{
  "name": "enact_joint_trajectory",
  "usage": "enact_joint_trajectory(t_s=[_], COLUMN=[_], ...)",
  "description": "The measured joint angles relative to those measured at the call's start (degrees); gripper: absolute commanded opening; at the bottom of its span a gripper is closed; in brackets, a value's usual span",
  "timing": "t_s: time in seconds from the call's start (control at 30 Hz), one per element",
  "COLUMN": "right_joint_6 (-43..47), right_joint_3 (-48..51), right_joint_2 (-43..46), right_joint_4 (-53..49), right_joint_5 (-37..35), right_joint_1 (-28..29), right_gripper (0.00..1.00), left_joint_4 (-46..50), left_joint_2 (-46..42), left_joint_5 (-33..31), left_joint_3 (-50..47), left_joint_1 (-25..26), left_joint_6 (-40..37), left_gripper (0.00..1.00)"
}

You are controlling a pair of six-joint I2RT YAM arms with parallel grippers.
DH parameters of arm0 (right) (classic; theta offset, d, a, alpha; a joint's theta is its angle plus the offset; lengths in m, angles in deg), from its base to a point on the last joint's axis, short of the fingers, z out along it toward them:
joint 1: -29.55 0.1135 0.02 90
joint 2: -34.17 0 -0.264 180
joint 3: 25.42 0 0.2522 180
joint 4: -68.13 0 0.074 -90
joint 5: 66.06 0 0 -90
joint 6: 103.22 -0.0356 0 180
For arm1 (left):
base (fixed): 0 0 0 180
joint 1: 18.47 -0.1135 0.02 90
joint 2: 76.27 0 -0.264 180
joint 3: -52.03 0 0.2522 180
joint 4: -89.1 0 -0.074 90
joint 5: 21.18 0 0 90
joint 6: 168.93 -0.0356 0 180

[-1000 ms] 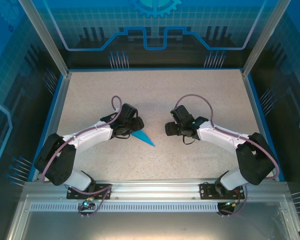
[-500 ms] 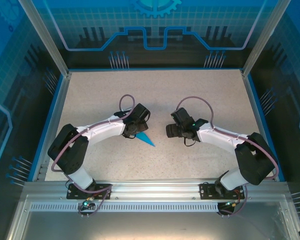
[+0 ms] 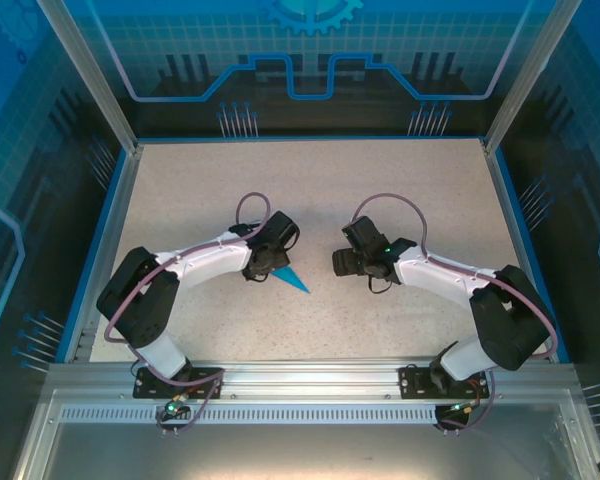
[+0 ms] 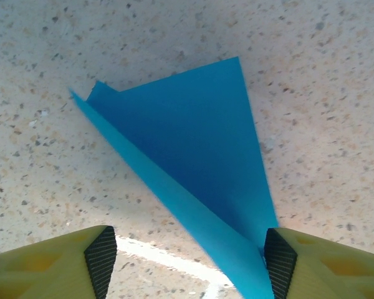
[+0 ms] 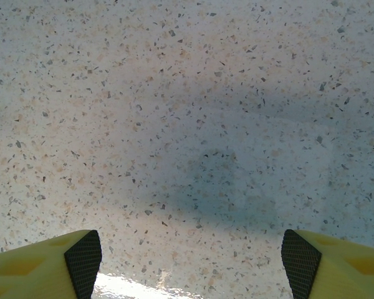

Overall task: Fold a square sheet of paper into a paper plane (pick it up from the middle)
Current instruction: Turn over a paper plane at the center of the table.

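I need to grab the paper plane's long folded edge (image 3: 281, 276) (image 4: 227, 248) with my left gripper next. I can then lift the plane and turn it over at the center of the table.
The paper plane (image 3: 294, 280) is bright blue paper folded into a narrow pointed dart, lying flat on the speckled table near its middle. My left gripper (image 3: 264, 262) hangs right over the plane's wide end, and its head hides that end from above. In the left wrist view the blue paper (image 4: 193, 156) runs between the open jaws, and its long folded edge passes close by the right pad (image 4: 278, 261). My left gripper (image 4: 190, 265) has not closed on it. My right gripper (image 3: 343, 262) stands open over bare table a little to the right, with nothing between its fingers (image 5: 82, 263).
The speckled table (image 3: 310, 190) is bounded by a blue rim and aluminium posts at the back corners. Both arm bases sit on the metal rail (image 3: 300, 375) at the near edge. The two gripper heads face each other across a small gap.
The left arm swung its elbow inward to the right and its gripper shifted right over the plane, covering more of the blue paper. The right gripper barely moved.
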Motion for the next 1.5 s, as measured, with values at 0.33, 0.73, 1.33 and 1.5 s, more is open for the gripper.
enact_joint_trajectory(t_s=[0.33,0.73,1.33,1.5], right_joint_6=[-0.44,-1.33,-8.55,-8.59], right_joint_3=[-0.02,-0.02,4.87,5.25], right_joint_2=[0.0,0.13,15.5,16.96], right_joint_4=[-0.02,-0.22,2.86,3.41], right_joint_5=[0.04,0.22,10.86,14.93], right_joint_1=[0.0,0.0,-9.35,-9.64], right_gripper=[0.8,0.8,0.82,0.82], left_joint_4=[-1.31,-5.11,-21.97,-29.55], left_joint_2=[-2.19,-4.59,-13.97,-11.17], left_joint_5=[0.48,0.33,19.15,26.08], left_joint_3=[-5.16,-6.58,-5.27,-5.27], left_joint_1=[0.0,0.02,0.04,0.0], left_joint_6=[3.52,4.59,-14.51,-15.61], left_gripper=[0.39,0.0,0.0,0.0])
